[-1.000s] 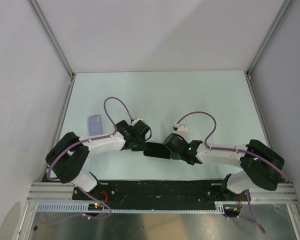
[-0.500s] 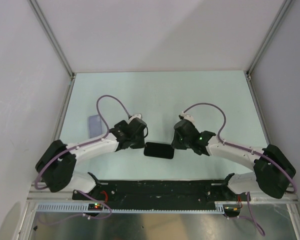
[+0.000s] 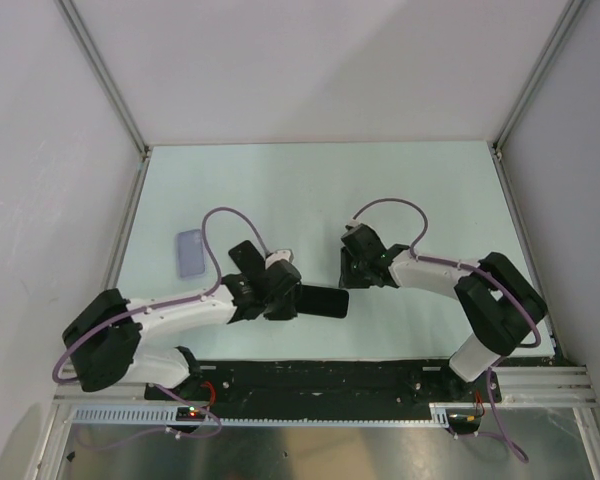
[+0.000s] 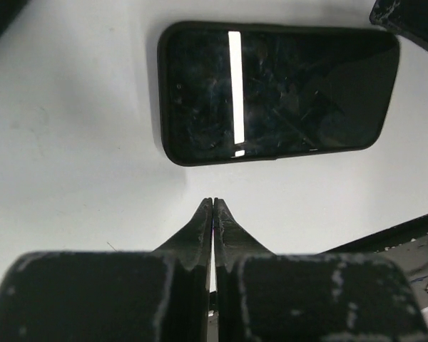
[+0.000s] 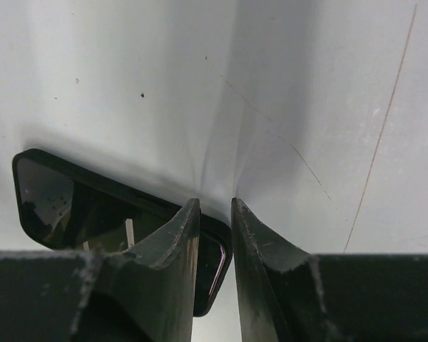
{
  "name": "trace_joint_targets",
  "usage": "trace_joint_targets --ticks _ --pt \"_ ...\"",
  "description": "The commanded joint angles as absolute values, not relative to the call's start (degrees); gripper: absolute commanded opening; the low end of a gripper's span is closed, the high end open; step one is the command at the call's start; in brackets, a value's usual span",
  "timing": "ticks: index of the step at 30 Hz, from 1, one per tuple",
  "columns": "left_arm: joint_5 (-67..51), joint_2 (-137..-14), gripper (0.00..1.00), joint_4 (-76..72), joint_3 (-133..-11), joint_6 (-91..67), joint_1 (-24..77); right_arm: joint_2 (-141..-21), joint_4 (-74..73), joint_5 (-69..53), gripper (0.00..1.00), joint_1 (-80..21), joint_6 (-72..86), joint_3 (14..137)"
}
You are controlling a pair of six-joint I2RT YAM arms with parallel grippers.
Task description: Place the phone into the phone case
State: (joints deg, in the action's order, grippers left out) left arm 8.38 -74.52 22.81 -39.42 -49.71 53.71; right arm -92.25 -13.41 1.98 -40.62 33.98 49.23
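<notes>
I would lift my left gripper empty and the phone would stay flat if I went up now, because the gripper's closed fingers don't reach the phone's long side.
The black phone (image 3: pixel 322 303) lies flat, screen up, on the pale table near the front edge. It also shows in the left wrist view (image 4: pixel 278 92) and the right wrist view (image 5: pixel 93 214). The translucent blue phone case (image 3: pixel 188 252) lies empty at the far left, apart from the phone. My left gripper (image 3: pixel 288 298) is shut and empty, with its tips (image 4: pixel 212 203) just short of the phone's long side. My right gripper (image 3: pixel 346 286) hovers over the phone's right corner. Its jaws (image 5: pixel 215 206) stand a narrow gap apart with nothing held between them.
A black rail (image 3: pixel 320 380) runs along the table's near edge, just in front of the phone. Grey walls enclose the table on the left, back and right. Purple cables (image 3: pixel 225 225) loop above both wrists.
Both grippers have shifted around the phone, which has stayed almost in place. The left gripper now sits at its left end. The right arm has folded in, its gripper over the right corner.
</notes>
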Motion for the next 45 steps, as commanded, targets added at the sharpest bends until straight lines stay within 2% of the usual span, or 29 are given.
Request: trace_joint_targets --ticks 1,10,17,25,34,45 --pt "8.4 -78.1 0.02 21.1 -40.7 -53.2 55.4 -93.7 -12.1 1.2 0.29 -40.6 32.2 51.8" --pt "11.3 -86.9 0.00 19.3 -43.1 -54.3 54.1 -92.9 -13.2 0.8 0.27 -43.3 32.7 49.1" --pt "12.3 -90.3 0.00 18.6 -46.5 -50.5 47.9 -86.6 -12.3 -2.6 0.25 -46.7 37.2 41.9" --pt "10.9 -94.6 0.00 18.5 -51.2 -47.5 44.4 -80.5 -13.6 -0.5 0.25 -50.5 42.7 37.5" --pt "10.2 -88.6 0.00 17.9 -46.3 -48.6 44.8 -74.6 -12.1 1.6 0.30 -50.8 43.2 37.5" --pt "9.2 -85.3 0.00 17.3 -44.0 -48.9 45.5 -82.4 -11.6 3.3 0.27 -54.2 43.8 40.7"
